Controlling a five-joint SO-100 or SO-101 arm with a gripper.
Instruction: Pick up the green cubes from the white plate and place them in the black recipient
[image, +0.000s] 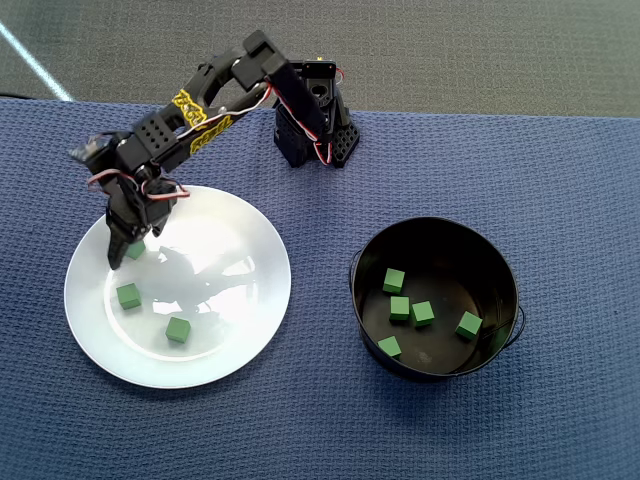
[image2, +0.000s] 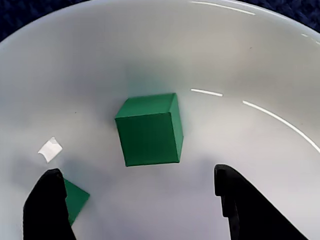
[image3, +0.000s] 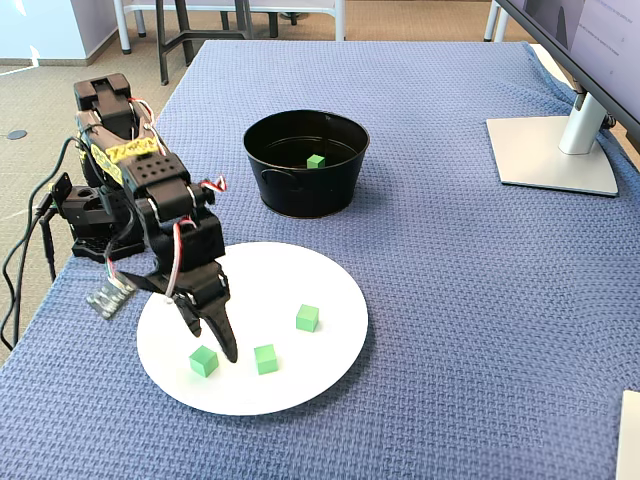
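I will next grab the green cube under my gripper by its opposite sides. Then it can be placed in the black container.
Three green cubes lie on the white plate (image: 230, 340): one under the gripper (image: 135, 251), one (image: 127, 295) below it and one (image: 178, 329) lower right in the overhead view. My gripper (image2: 137, 172) hangs open low over the plate (image2: 250, 60). In the wrist view one green cube (image2: 149, 129) sits just ahead of the fingertips, not between them. A second cube (image2: 76, 200) peeks from behind the left finger (image2: 47, 207). The black recipient (image: 435, 232) holds several green cubes, such as one (image: 394, 280) at upper left.
A blue woven cloth (image3: 450, 300) covers the table. The arm's base (image: 310, 120) stands at the cloth's far edge above the plate in the overhead view. A monitor stand (image3: 555, 150) sits at the right of the fixed view, beyond the black recipient (image3: 300, 190).
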